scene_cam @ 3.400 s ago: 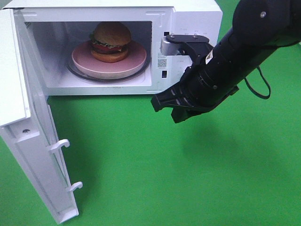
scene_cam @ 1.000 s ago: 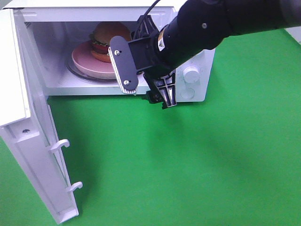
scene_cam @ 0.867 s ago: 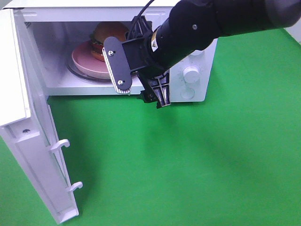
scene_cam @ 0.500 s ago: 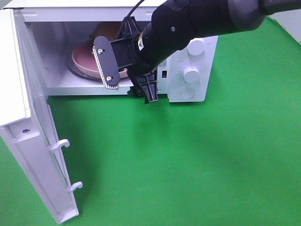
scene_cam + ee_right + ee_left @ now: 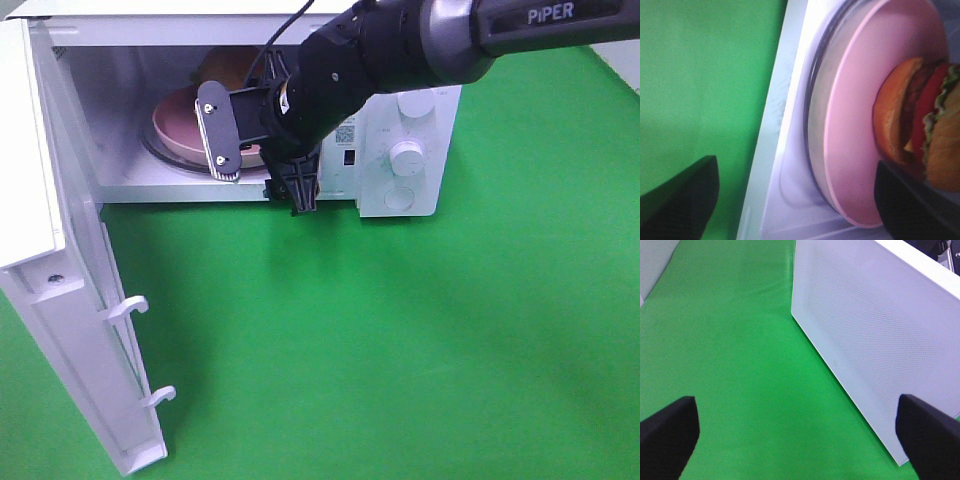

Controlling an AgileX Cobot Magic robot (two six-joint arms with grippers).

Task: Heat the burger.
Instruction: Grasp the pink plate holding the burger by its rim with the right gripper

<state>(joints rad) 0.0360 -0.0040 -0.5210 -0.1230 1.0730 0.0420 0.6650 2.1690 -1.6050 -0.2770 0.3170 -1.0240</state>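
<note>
The robot's right gripper will next carry the burger (image 5: 226, 68) out of the microwave, so it will hold the pink plate by its rim (image 5: 250, 158).
The burger (image 5: 920, 125) rests on a round pink plate (image 5: 852, 120) on the glass turntable inside the open microwave (image 5: 400, 60). From the high view only a sliver of its bun (image 5: 228, 66) shows behind my right arm. My right gripper (image 5: 260, 165) (image 5: 218, 140) hangs open at the front of the cavity, just outside the plate's rim (image 5: 172, 125), and nothing is between its fingers. The right wrist view shows the right gripper (image 5: 795, 205) open, with plate and burger ahead. My left gripper (image 5: 800, 440) is open over the green cloth, beside the door's outer face (image 5: 875, 340).
The microwave door (image 5: 70, 330) stands swung wide open at the left, with two hook latches (image 5: 125, 307) on its edge. Two knobs (image 5: 407, 155) sit on the control panel at the right. Green cloth (image 5: 420, 340) covers the table in front.
My right arm has swung left across the microwave front, from the control panel to the cavity opening, and now covers most of the burger. My right gripper opened; the left stayed open.
</note>
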